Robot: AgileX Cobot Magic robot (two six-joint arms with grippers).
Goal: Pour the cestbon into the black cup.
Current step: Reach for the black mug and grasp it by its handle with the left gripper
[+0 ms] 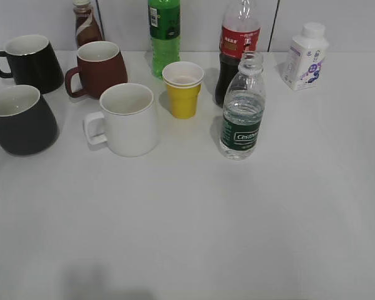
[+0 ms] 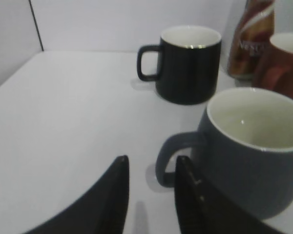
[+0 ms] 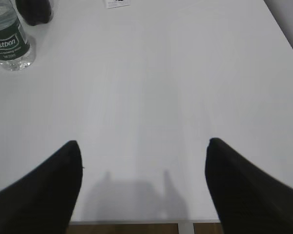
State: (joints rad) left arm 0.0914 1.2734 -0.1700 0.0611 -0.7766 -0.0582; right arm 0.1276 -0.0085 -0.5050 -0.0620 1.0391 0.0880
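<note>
I need to grab the cup by its slim loop handle with my left gripper next, because the black cup's broad, round body (image 1: 29,129) is wide for my fingers.
The cestbon (image 1: 240,119), a clear uncapped bottle with a dark green label, stands upright right of centre; it also shows at the top left of the right wrist view (image 3: 7,41). The black cup (image 1: 20,122), a matte charcoal mug with a white inside, stands at the left edge. In the left wrist view the black cup (image 2: 254,165) is close, with its handle just beyond my left gripper's (image 2: 151,168) right fingertip. The left gripper is open and empty. My right gripper (image 3: 144,148) is wide open and empty over the table's front edge, far from the bottle. Neither gripper shows in the exterior view.
A glossy black mug (image 1: 31,60), a maroon mug (image 1: 100,67), a white mug (image 1: 128,119) and a yellow paper cup (image 1: 183,89) stand near the black cup. A brown bottle (image 1: 86,24), a green bottle (image 1: 164,31), a cola bottle (image 1: 237,44) and a small white bottle (image 1: 305,56) line the back.
</note>
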